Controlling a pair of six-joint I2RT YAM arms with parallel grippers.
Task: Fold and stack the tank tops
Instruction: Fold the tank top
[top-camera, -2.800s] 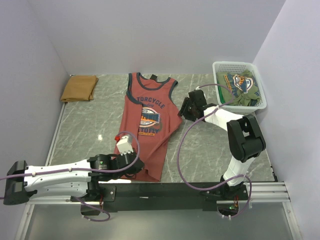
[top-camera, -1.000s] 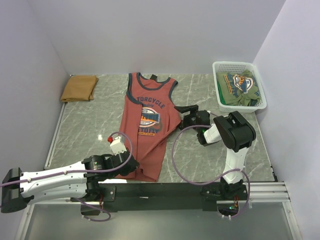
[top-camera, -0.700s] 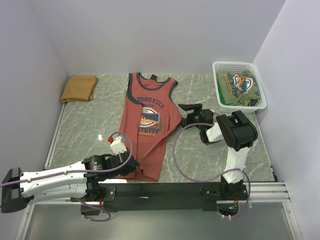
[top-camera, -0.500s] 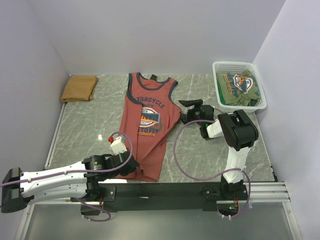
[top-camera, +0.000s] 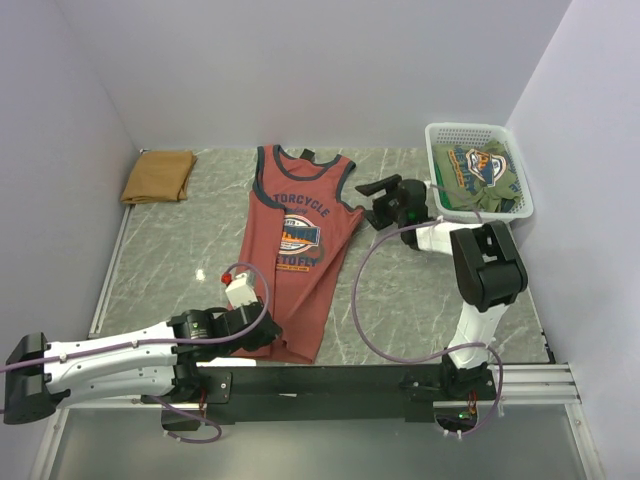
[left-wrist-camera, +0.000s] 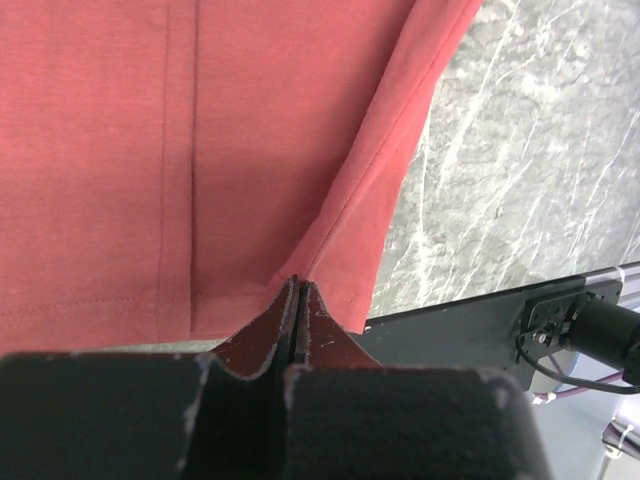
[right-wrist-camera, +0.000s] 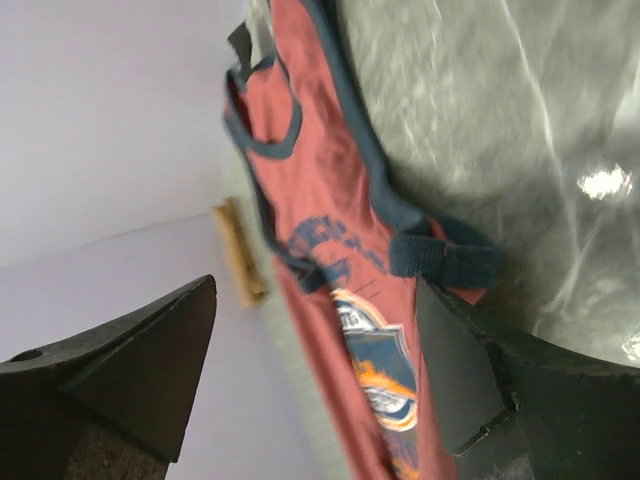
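I will next grab the rust-red tank top's dark-trimmed armhole corner facing the basket (right-wrist-camera: 442, 259) with my right gripper, to fold that side over the chest print.
The rust-red tank top (top-camera: 297, 235) lies flat, chest print up, neck to the far side; its lower right part is folded under. My left gripper (top-camera: 258, 333) is shut on its hem close to the near right corner; in the left wrist view the closed jaws (left-wrist-camera: 297, 287) pinch the red cloth (left-wrist-camera: 200, 150). My right gripper (top-camera: 380, 204) is open and empty, just right of the right armhole. In the right wrist view its spread jaws (right-wrist-camera: 315, 290) frame the tank top (right-wrist-camera: 330, 215) and its dark trim (right-wrist-camera: 440, 258). The folded tan-brown tank top (top-camera: 158, 176) lies at the far left and also shows in the right wrist view (right-wrist-camera: 240, 255).
A white mesh basket (top-camera: 465, 128) stands at the far right, holding a green printed shirt (top-camera: 478, 172). White walls close in the left, back and right. The black rail (top-camera: 330, 380) runs along the near edge, also seen in the left wrist view (left-wrist-camera: 470, 320).
My right gripper has moved away from me along the tank top's right side to beside the armhole. My left gripper has shifted slightly left, still holding the hem.
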